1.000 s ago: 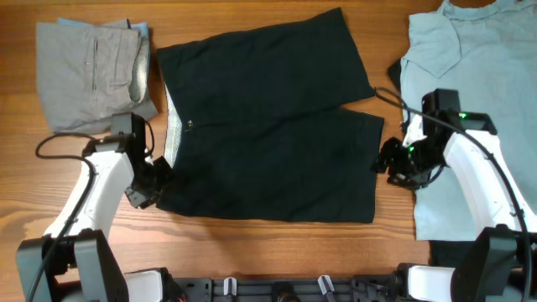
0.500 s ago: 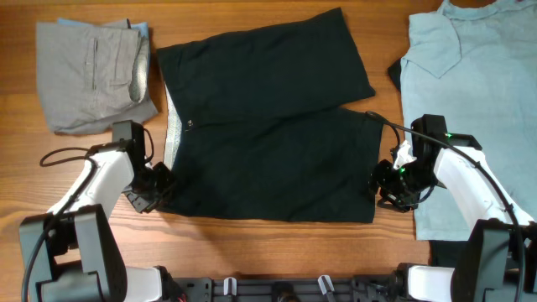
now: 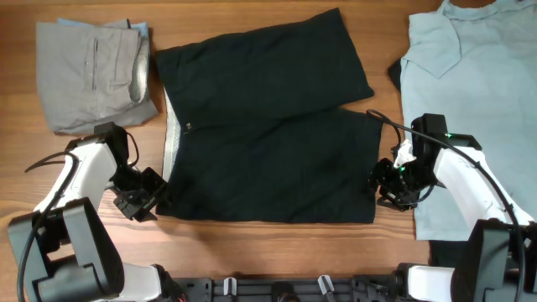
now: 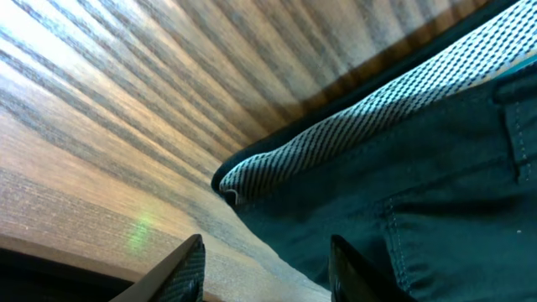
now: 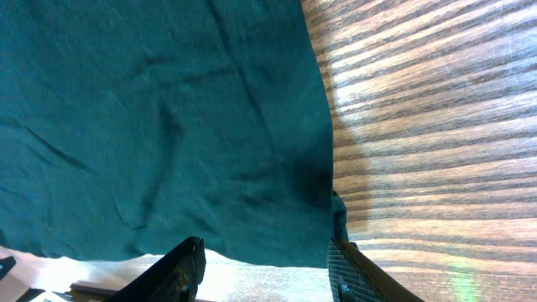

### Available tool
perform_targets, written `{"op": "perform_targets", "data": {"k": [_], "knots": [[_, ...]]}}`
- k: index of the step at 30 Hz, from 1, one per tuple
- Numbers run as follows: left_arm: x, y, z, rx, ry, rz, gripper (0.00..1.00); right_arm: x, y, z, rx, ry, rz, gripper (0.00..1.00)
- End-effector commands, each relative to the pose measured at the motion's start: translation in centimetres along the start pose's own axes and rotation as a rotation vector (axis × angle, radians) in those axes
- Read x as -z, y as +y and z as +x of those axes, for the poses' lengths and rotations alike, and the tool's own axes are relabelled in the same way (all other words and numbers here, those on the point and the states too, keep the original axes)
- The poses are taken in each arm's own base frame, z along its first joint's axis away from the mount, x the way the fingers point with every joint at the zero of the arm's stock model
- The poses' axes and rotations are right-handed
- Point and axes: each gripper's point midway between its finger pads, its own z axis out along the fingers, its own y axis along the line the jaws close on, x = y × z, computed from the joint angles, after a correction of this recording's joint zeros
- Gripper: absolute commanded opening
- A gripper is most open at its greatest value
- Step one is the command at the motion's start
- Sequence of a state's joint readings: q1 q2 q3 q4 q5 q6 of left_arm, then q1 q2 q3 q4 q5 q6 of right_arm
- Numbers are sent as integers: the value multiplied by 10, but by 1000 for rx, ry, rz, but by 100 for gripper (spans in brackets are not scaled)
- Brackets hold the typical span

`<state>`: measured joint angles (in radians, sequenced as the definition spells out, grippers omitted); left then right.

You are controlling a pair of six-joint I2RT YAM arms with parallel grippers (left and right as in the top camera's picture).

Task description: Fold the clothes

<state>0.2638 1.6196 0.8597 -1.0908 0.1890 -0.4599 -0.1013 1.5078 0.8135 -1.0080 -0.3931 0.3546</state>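
Note:
I need to fold the near side of the shorts over the far side, so I should next grab the dark shorts (image 3: pixel 268 126) with my right gripper by the corner of the near leg hem.
Dark shorts (image 3: pixel 268 126) lie spread flat in the middle of the table, waistband to the left with its patterned lining (image 4: pixel 352 126) showing. My left gripper (image 3: pixel 153 197) is open at the waistband's near left corner (image 4: pixel 231 189), its fingers (image 4: pixel 268 268) straddling the edge of the cloth. My right gripper (image 3: pixel 382 180) is open at the near right leg hem (image 5: pixel 323 226), its fingers (image 5: pixel 268 268) either side of the hem corner. Neither gripper holds cloth.
Folded grey shorts (image 3: pixel 92 75) lie at the far left. A pale blue shirt (image 3: pixel 470 92) is spread at the right, partly under my right arm. A dark garment (image 3: pixel 394 75) peeks out beside it.
My left gripper slid toward the front along the waistband to the near corner. My right gripper moved down to the leg hem, then held still.

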Motion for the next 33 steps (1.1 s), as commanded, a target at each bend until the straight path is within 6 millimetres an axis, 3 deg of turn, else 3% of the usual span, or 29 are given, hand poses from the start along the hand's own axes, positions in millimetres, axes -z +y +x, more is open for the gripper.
{"op": "perform_targets", "data": {"k": [1, 4, 10, 16, 21, 29, 33], "knots": [[2, -5, -5, -11, -15, 24, 50, 2, 4, 1, -8, -3, -22, 52], [-2, -2, -2, 21, -4, 18, 49, 2, 4, 1, -9, -3, -22, 52], [-27, 5, 2, 104, -2, 23, 50, 2, 4, 0, -7, -7, -23, 52], [-36, 1, -5, 123, -40, 56, 42, 2, 4, -1, -5, -10, -24, 52], [-35, -4, -13, 115, -70, 77, 4, 2, 3, -6, -10, -31, -17, 52], [-35, -2, -11, 113, -61, 71, 4, 3, -8, -8, -81, -40, 14, 59], [-35, -3, -11, 109, -62, 72, 4, -4, -16, 7, -149, 13, 38, 57]]}}
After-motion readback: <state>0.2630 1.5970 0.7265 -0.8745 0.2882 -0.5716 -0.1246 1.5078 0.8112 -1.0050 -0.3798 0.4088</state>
